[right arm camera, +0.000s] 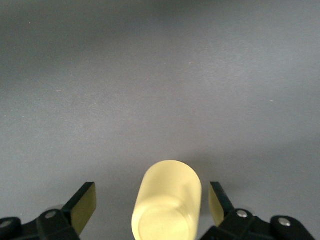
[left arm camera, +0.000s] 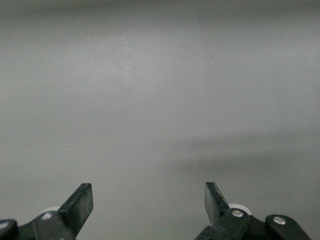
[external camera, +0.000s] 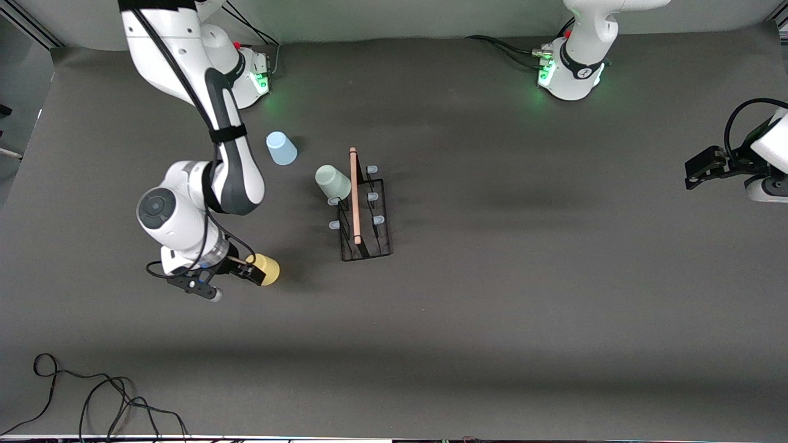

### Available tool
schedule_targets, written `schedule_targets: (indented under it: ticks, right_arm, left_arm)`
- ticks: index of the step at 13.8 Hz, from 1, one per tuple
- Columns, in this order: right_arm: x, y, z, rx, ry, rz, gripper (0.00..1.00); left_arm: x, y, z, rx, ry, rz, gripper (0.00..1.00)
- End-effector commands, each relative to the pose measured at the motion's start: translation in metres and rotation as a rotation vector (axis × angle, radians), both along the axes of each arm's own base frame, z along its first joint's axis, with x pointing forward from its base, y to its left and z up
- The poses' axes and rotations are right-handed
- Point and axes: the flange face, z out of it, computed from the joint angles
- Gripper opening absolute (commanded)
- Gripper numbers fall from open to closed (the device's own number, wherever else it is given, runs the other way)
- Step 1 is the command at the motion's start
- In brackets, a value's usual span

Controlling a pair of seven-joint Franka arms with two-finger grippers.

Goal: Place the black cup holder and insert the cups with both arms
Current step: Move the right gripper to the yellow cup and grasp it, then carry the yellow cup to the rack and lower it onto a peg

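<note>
The yellow cup (external camera: 267, 269) (right arm camera: 167, 200) is below the fingers of my right gripper, which stop above the cup, so my right gripper should lower before it closes on the cup.
The black cup holder (external camera: 364, 212) stands mid-table with its wooden rod handle (external camera: 354, 194) on top. The pale grey-green cup (external camera: 332, 180) sits tilted on one of its pegs, on the side toward the right arm's end. The light blue cup (external camera: 281, 148) stands mouth-down on the table, farther from the front camera. The yellow cup (external camera: 267, 269) (right arm camera: 167, 200) sits on the table between the open fingers of my right gripper (external camera: 255, 271) (right arm camera: 152, 197), with gaps on both sides. My left gripper (external camera: 694, 174) (left arm camera: 149, 200) is open and empty, waiting at the left arm's end.
Several pegs (external camera: 372, 196) on the holder are bare. Loose black cables (external camera: 92, 394) lie at the near edge toward the right arm's end. The two arm bases (external camera: 569, 77) glow green along the top of the front view.
</note>
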Motion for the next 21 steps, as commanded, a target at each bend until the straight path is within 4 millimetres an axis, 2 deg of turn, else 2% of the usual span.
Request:
schedule_targets:
  ticks: [1, 3, 6, 10, 11, 12, 13, 15, 18, 21]
  right_arm:
    - [0.003, 0.019, -0.030, -0.015, -0.021, 0.031, 1.00]
    - [-0.004, 0.024, -0.045, -0.023, -0.006, 0.038, 1.00]
    - [-0.021, 0.016, -0.057, -0.032, 0.035, 0.090, 1.00]
    - [-0.039, 0.002, -0.051, -0.009, 0.063, 0.135, 1.00]
    - [-0.040, 0.004, -0.046, 0.000, 0.059, 0.136, 0.96]
    - [-0.040, 0.005, -0.043, 0.008, 0.061, 0.135, 0.88]
    - [-0.040, 0.006, -0.039, 0.013, 0.058, 0.139, 0.67]
    - [-0.039, 0.007, -0.037, 0.016, 0.055, 0.143, 0.01]
    - [-0.035, 0.007, -0.004, 0.066, 0.040, 0.141, 0.00]
    - [-0.030, -0.002, 0.062, 0.177, 0.087, 0.130, 0.00]
  left_arm:
    - [0.000, -0.004, 0.005, -0.010, 0.001, 0.027, 1.00]
    - [-0.001, -0.004, 0.004, -0.009, 0.007, 0.029, 1.00]
    - [0.000, -0.006, 0.005, -0.021, 0.002, 0.063, 1.00]
    - [-0.001, -0.006, 0.005, -0.030, 0.010, 0.079, 1.00]
    - [-0.002, -0.006, 0.005, -0.030, 0.015, 0.065, 1.00]
    - [-0.002, -0.006, 0.005, -0.030, 0.015, 0.066, 1.00]
    - [-0.003, -0.007, 0.006, -0.030, 0.014, 0.065, 1.00]
    - [-0.003, -0.007, 0.006, -0.028, 0.018, 0.063, 1.00]
    - [-0.004, -0.008, 0.007, -0.020, 0.020, 0.067, 1.00]
    - [-0.004, -0.008, 0.011, -0.021, 0.010, 0.076, 1.00]
